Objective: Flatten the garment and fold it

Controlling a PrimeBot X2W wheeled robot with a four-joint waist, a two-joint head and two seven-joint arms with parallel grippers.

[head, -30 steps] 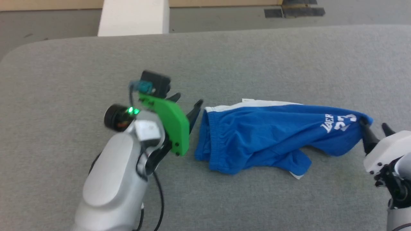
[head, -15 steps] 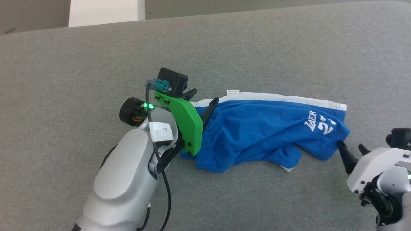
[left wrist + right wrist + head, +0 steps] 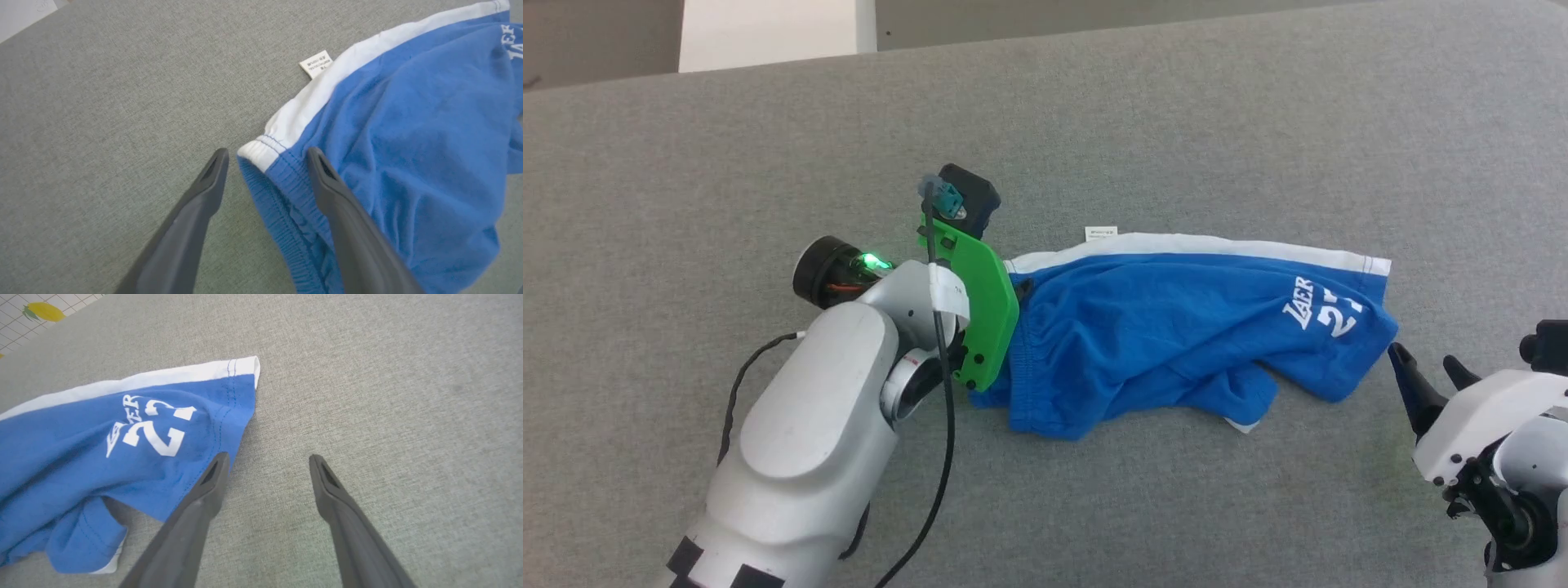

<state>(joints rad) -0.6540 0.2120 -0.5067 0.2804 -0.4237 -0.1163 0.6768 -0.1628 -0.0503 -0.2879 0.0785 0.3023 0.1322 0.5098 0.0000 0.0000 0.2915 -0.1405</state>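
Observation:
My right gripper pinches the garment at the white band's end corner (image 3: pixel 1379 265) next, as that corner curls up off the table while the blue cloth (image 3: pixel 1170 318) lies slack.
The garment (image 3: pixel 1176 327), bright blue shorts with a white band along the far edge and white print, lies rumpled lengthwise on the grey table (image 3: pixel 1176 122). My left gripper (image 3: pixel 266 152) stands open astride its left end. The white-and-blue gathered corner (image 3: pixel 261 153) lies between the fingers, and the right finger rests over blue fabric. A small white tag (image 3: pixel 315 63) lies just beyond. My right gripper (image 3: pixel 1425 371) is open above the table just right of the printed end. In the right wrist view its left finger (image 3: pixel 204 486) sits at the garment's (image 3: pixel 122 457) hem, with bare table between the jaws.
The table's far edge runs along the top of the head view, with a white block (image 3: pixel 768 37) and floor behind it. A black cable (image 3: pixel 943 457) hangs from my left arm. A tiled sheet with a yellow lemon print (image 3: pixel 41 310) shows beyond the table.
The head view has shifted. My left gripper has moved right, from beside the garment onto its left end. The right gripper has drawn away from the printed corner, which now lies flatter.

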